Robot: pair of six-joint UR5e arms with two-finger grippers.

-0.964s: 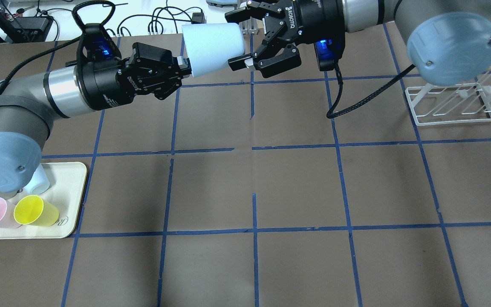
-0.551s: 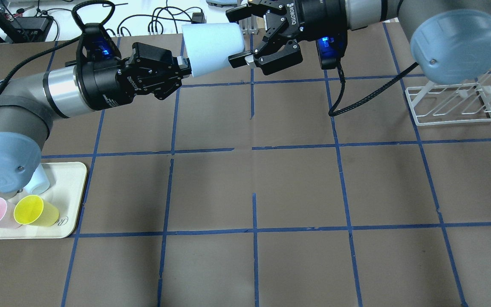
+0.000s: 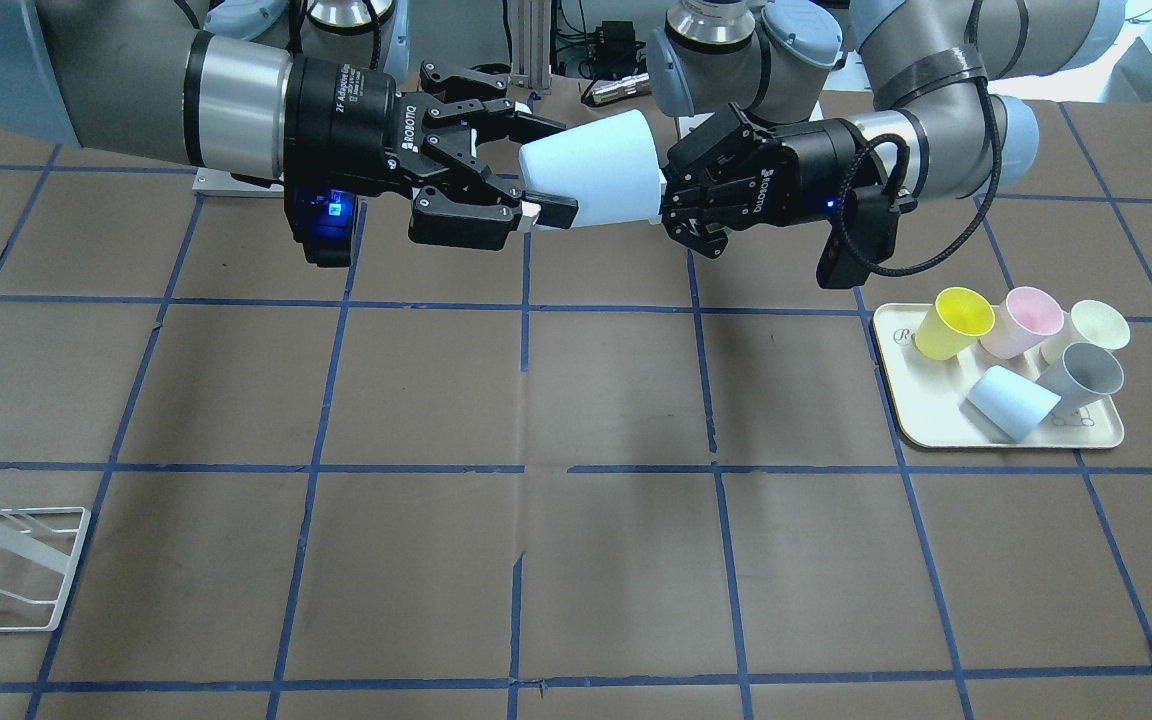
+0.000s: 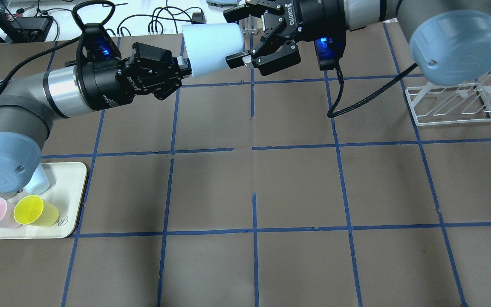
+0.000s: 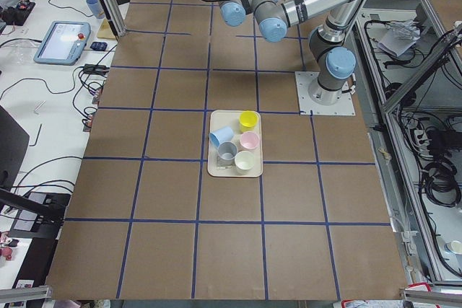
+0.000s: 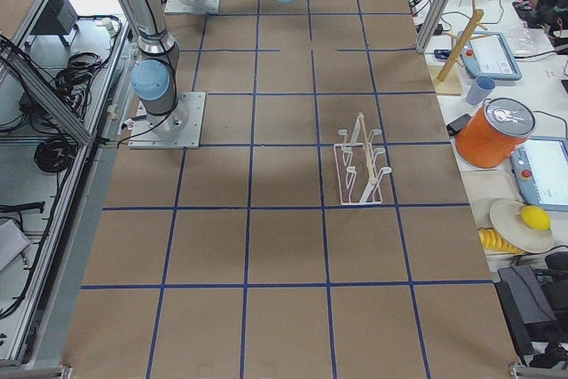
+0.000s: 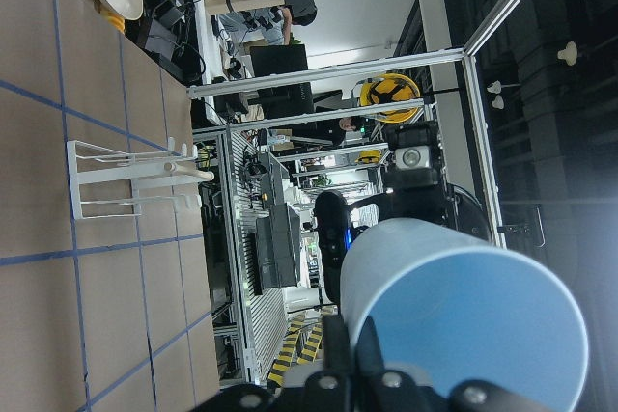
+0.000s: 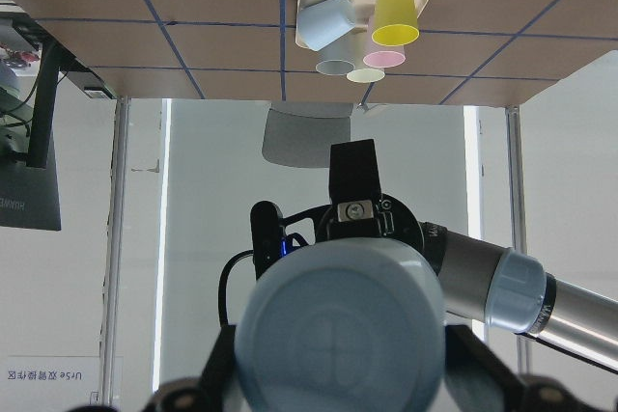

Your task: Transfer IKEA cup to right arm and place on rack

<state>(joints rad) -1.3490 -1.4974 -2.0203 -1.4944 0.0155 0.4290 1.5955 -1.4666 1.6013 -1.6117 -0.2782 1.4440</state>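
Observation:
My right gripper should take over the pale blue IKEA cup for the rack next. It should grab the cup by its narrow base end.
The pale blue IKEA cup hangs on its side above the table's far middle; it also shows in the front view. My left gripper is shut on the cup's rim, and the left wrist view looks into the cup's open mouth. My right gripper is open. Its fingers straddle the cup's base end, one on each side, with small gaps. The right wrist view shows the cup's base between the fingers. The white wire rack stands at the far right.
A cream tray at the near left holds a second pale blue cup on its side and yellow, pink, cream and grey cups. A black cable hangs from the right wrist. Blue tape lines cross the brown table.
My right gripper has slid a little further over the cup's base end, and its fingers now lie closer to the cup. The left arm and cup have stayed still.

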